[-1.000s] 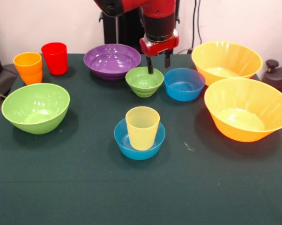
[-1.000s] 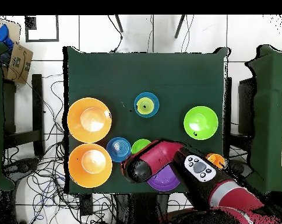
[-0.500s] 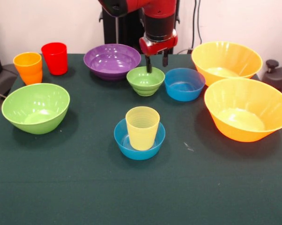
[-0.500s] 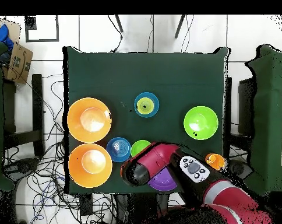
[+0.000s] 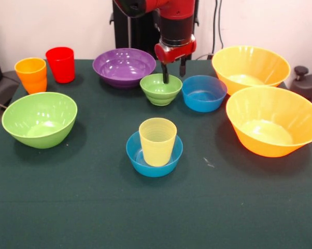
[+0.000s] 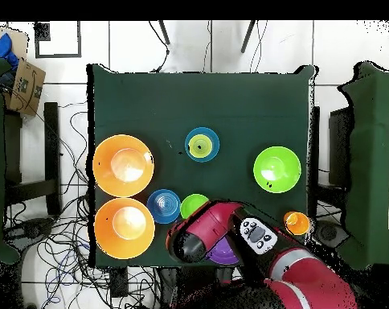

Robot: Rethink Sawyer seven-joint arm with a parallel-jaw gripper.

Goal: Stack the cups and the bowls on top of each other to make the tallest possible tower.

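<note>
The gripper takes hold of the small green bowl by its thin rim (image 5: 178,79) next, since its round opening (image 5: 158,84) spreads wider than my open fingers.
My gripper (image 5: 174,72) hangs open at the far right rim of the small green bowl (image 5: 159,91). One finger dips inside the bowl and the other stands just behind the rim. A pale yellow cup (image 5: 157,141) stands upright in a small blue bowl (image 5: 140,158) at the table's middle. A second small blue bowl (image 5: 202,94) sits right of the green one. From overhead, the arm (image 6: 206,237) covers the gripper and part of the small green bowl (image 6: 192,205).
Two very large orange bowls (image 5: 249,65) (image 5: 272,122) fill the right side. The purple bowl (image 5: 122,66) sits at the back and the large green bowl (image 5: 39,118) at the left. The orange cup (image 5: 31,74) and red cup (image 5: 60,64) stand at the back left.
The small green bowl has shifted slightly toward the far side. The arm's upper links have drawn back toward the base while the gripper stays at the bowl's rim.
</note>
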